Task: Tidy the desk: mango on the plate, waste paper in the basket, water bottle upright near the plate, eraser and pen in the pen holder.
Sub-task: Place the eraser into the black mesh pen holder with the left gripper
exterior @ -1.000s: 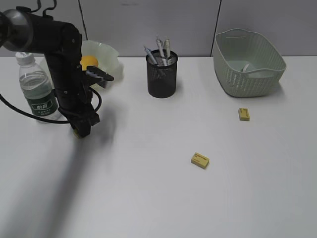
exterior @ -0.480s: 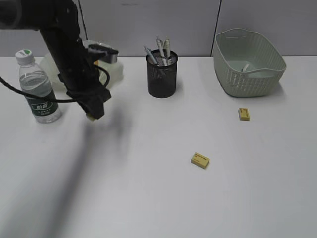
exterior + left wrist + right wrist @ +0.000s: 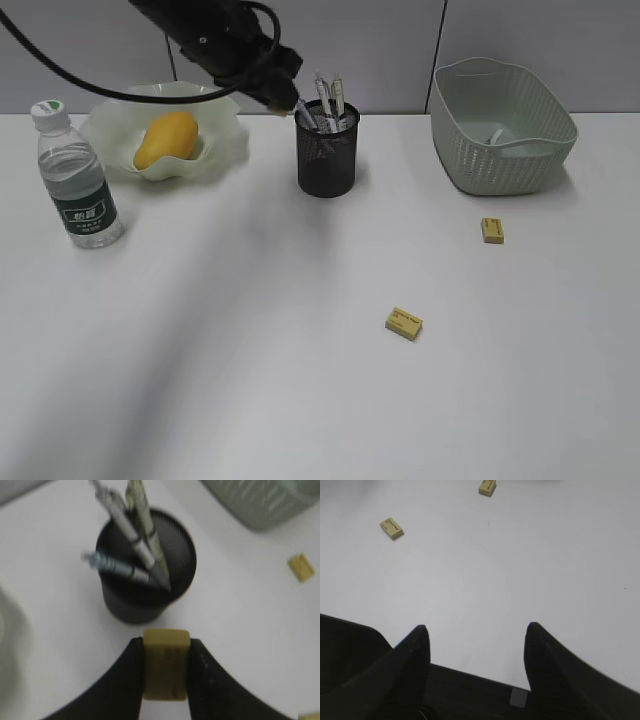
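Note:
The yellow eraser hangs short of the pen holder's rim (image 3: 327, 112) and would miss if I opened now. My left gripper should move the eraser about 8 cm across, over the pen holder, and about 3 cm down before opening.
My left gripper (image 3: 281, 103) is shut on a yellow eraser (image 3: 165, 663) and holds it in the air just left of the black mesh pen holder (image 3: 327, 153), which has several pens (image 3: 326, 100) in it. The holder also shows in the left wrist view (image 3: 145, 570). The mango (image 3: 166, 139) lies in the pale green ruffled plate (image 3: 225, 148). The water bottle (image 3: 77, 177) stands upright left of the plate. Two more yellow erasers lie on the desk, one mid-table (image 3: 404, 323), one nearer the basket (image 3: 492, 230). My right gripper (image 3: 475, 632) is open and empty above the front edge.
The pale green basket (image 3: 503, 128) stands at the back right with something small and white inside. A grey partition wall runs behind the desk (image 3: 250, 380). In the right wrist view the two loose erasers (image 3: 391, 528) (image 3: 487, 487) lie far ahead.
My left arm has risen and swung right, from beside the bottle to just left of the pen holder. The mango and plate, hidden behind the arm before, are now in full view.

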You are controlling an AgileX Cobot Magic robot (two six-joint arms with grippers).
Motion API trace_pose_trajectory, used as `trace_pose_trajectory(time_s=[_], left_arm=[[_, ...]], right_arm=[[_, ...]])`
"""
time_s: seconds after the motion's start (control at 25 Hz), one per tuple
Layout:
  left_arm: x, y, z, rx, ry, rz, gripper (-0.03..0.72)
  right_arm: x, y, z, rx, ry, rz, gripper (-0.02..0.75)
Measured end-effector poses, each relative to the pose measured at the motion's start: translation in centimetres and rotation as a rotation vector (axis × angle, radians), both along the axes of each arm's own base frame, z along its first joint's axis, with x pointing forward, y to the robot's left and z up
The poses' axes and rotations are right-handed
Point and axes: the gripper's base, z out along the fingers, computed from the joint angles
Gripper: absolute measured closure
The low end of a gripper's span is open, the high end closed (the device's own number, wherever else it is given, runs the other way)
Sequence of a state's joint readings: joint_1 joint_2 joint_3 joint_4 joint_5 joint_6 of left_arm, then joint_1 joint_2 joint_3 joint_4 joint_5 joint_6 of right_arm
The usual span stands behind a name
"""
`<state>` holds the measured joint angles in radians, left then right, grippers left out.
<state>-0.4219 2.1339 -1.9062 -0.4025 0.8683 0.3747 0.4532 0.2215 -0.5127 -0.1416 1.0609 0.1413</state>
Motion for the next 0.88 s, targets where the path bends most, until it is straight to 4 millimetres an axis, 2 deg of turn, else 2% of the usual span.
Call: trace_pose_trajectory(time_s=[0.2, 0.32, 0.44, 0.56, 0.68, 0.88], left_arm=[[0.6, -2.7, 1.6, -0.152, -0.201, 0.07, 0.487], [0.9, -4.2, 1.8, -0.203, -0.299, 0.1, 0.487], [1.4, -5.0, 0.3, -0.213, -0.324, 0.118, 0.487], [2.0, -5.4, -2.3, -0.178, -0.29, 0.115, 0.487], [2.3, -5.4, -4.2, -0.15, -0.268, 0.111, 0.487], [2.5, -5.5, -5.4, -0.134, -0.255, 0.111, 0.485]], right_arm=[[0.0, 0.0, 0.0, 0.0, 0.0, 0.0, 0.261], [0.0, 0.0, 0.0, 0.0, 0.0, 0.0, 0.261], [0.0, 0.0, 0.0, 0.0, 0.0, 0.0, 0.261], [0.0, 0.0, 0.0, 0.0, 0.0, 0.0, 0.261], [0.0, 0.0, 0.0, 0.0, 0.0, 0.0, 0.261], [0.0, 0.0, 0.0, 0.0, 0.0, 0.0, 0.261]])
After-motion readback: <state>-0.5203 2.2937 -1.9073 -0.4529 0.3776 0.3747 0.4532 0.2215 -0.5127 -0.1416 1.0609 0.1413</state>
